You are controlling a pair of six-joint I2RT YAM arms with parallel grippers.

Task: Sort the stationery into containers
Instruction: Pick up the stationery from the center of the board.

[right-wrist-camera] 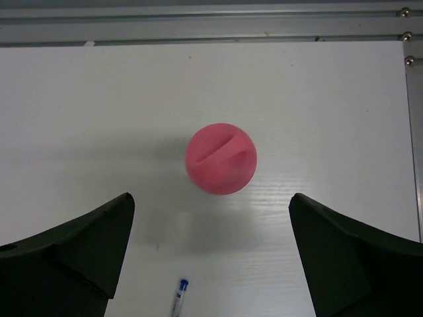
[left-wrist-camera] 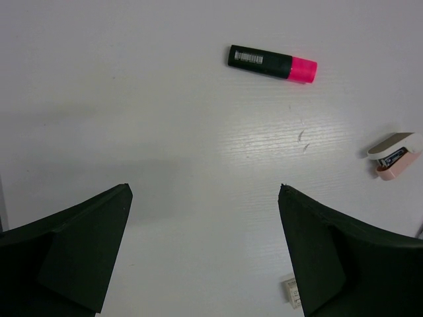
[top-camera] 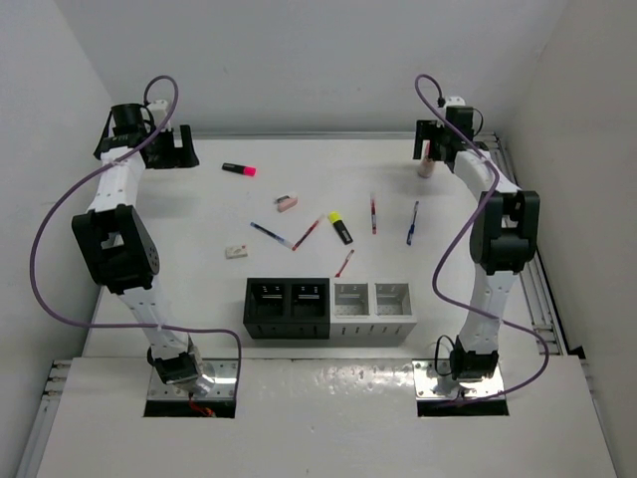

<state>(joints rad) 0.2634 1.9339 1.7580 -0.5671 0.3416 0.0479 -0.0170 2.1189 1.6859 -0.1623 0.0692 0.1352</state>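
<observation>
My right gripper is going to reach the glue stick and grab its pink cap [top-camera: 428, 151] [right-wrist-camera: 221, 159], so the glue stick's base stays free to go into a grey bin.
The stationery lies scattered on the white table: a pink highlighter [top-camera: 239, 169] [left-wrist-camera: 271, 63], a pink-and-white stapler [top-camera: 286, 203] [left-wrist-camera: 394, 154], a small pale eraser [top-camera: 236, 251] [left-wrist-camera: 291, 292], a yellow highlighter [top-camera: 340, 227], red pens [top-camera: 373, 213] and a blue pen [top-camera: 412, 223] [right-wrist-camera: 180, 297]. The pink-capped glue stick [top-camera: 426, 159] [right-wrist-camera: 221, 158] stands upright. Four bins sit in a row, two black [top-camera: 288, 307] and two grey [top-camera: 373, 309]. My left gripper [top-camera: 177, 149] [left-wrist-camera: 205, 191] is open and empty at the far left. My right gripper [top-camera: 434, 141] [right-wrist-camera: 211, 198] is open above the glue stick, not touching it.
White walls enclose the table on the left, back and right. A metal rail [right-wrist-camera: 198, 16] runs along the far edge behind the glue stick. Another red pen [top-camera: 344, 263] lies just behind the grey bins.
</observation>
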